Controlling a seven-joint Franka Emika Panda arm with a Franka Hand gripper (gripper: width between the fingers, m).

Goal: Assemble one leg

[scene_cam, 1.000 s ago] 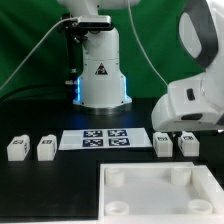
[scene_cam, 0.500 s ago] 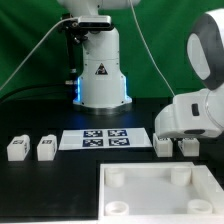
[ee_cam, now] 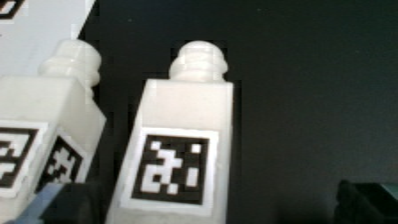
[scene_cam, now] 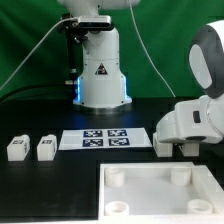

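Note:
My gripper needs to close on the tagged white leg (ee_cam: 171, 170). My fingers are on either side of it, next to the neighbouring leg, so they would hold the tagged leg if I closed now.
Four small white legs with marker tags lie on the black table. Two are at the exterior view's left (scene_cam: 17, 149) (scene_cam: 45, 149). Of the right pair, one leg (scene_cam: 163, 146) shows and the other is mostly hidden under the arm's hand. My gripper (ee_cam: 210, 205) is open and low over that hidden leg (ee_cam: 178, 140). One fingertip (ee_cam: 54, 200) and the other (ee_cam: 365, 198) stand on either side of it, not touching. The neighbouring leg (ee_cam: 45, 115) lies beside it. In the exterior view the fingers are hidden behind the hand (scene_cam: 190, 122).
The marker board (scene_cam: 105, 138) lies mid-table, its corner (ee_cam: 11, 8) in the wrist view. The big white tray-like piece with corner sockets (scene_cam: 140, 200) fills the front right. The arm's white base (scene_cam: 100, 75) stands at the back.
The arm has come down over the right pair of legs, and its hand now covers the outer one. The legs have not moved.

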